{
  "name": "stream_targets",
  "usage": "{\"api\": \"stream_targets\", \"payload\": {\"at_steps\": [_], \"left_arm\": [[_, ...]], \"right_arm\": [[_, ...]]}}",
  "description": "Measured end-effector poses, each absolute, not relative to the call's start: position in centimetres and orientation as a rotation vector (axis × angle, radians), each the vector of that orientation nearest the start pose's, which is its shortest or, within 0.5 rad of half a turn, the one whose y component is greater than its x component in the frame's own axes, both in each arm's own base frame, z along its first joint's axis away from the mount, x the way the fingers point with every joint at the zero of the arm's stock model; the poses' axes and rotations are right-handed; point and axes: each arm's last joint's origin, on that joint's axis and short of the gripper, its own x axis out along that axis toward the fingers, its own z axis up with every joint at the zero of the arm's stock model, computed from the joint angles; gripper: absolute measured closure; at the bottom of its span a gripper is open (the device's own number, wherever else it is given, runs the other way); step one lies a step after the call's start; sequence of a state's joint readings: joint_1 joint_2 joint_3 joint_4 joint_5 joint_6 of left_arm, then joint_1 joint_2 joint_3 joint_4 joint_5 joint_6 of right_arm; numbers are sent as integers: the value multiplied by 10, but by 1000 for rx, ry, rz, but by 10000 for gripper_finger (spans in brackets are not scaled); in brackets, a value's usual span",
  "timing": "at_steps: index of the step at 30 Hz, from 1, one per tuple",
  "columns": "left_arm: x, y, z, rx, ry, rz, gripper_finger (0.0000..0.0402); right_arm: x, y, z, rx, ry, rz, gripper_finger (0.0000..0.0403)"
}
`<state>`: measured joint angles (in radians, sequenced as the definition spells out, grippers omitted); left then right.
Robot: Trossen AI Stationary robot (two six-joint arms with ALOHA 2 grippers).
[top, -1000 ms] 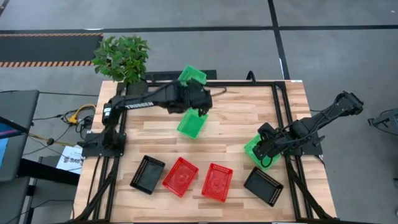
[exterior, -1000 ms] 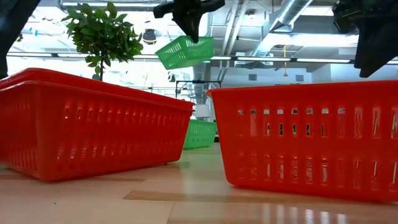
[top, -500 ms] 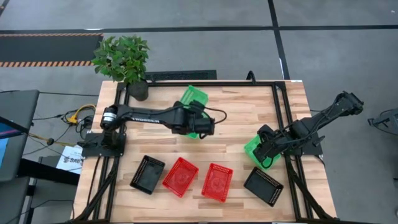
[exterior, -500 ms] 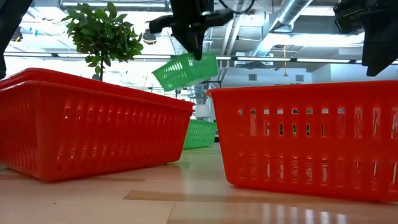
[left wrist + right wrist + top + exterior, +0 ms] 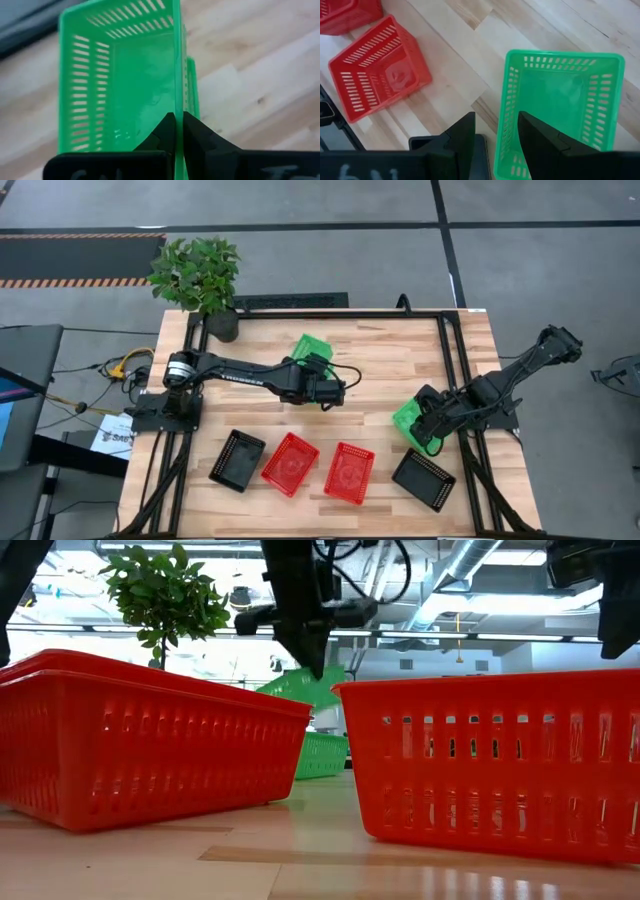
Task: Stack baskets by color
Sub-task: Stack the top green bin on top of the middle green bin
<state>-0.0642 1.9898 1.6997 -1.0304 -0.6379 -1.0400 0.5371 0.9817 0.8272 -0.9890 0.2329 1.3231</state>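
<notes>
The robot's left gripper needs to lower the held green basket about 7 cm to nest it in the second basket before it opens to let go, because the held basket's side slats are still outside the second basket's rim [image 5: 192, 82].
My left gripper [image 5: 176, 117] is shut on a green basket [image 5: 312, 348] over the table's middle. It hangs tilted [image 5: 300, 685] just above a second green basket [image 5: 322, 755], which rests on its base on the table and shows as a green edge [image 5: 191, 85] behind the held one. My right gripper [image 5: 495, 125] stands open at the right edge. Its fingers stand on either side of one wall of a third green basket [image 5: 560, 100], which rests on the table [image 5: 408, 420]. I cannot tell whether they touch it. My left gripper pinches one side wall of the green basket at its rim [image 5: 176, 95], one finger inside the basket and one outside. The fingers slant down from the table's left. The basket hangs tilted ahead of them, off the table; whether it touches the basket below I cannot tell.
Two red baskets [image 5: 290, 463] [image 5: 349, 472] sit side by side near the front edge, with a black basket [image 5: 237, 460] to their left and another [image 5: 423, 478] to their right. A potted plant [image 5: 195, 275] stands at the far left corner.
My left gripper has come down and a little toward the table's near edge, staying shut on the green basket. The basket has sunk from high in the air to just above the green basket on the table, still tilted.
</notes>
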Motion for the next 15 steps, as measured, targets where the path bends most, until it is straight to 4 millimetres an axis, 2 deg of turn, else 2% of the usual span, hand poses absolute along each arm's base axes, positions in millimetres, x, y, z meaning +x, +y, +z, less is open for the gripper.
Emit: {"api": "stream_targets", "payload": {"at_steps": [7,15], "left_arm": [[410,-23,217,-453,938,1024,401],[404,-25,213,-434,1004,1045,401]], "right_arm": [[145,78,257,741,1026,-438,233],[145,78,257,720,1029,-425,233]]}}
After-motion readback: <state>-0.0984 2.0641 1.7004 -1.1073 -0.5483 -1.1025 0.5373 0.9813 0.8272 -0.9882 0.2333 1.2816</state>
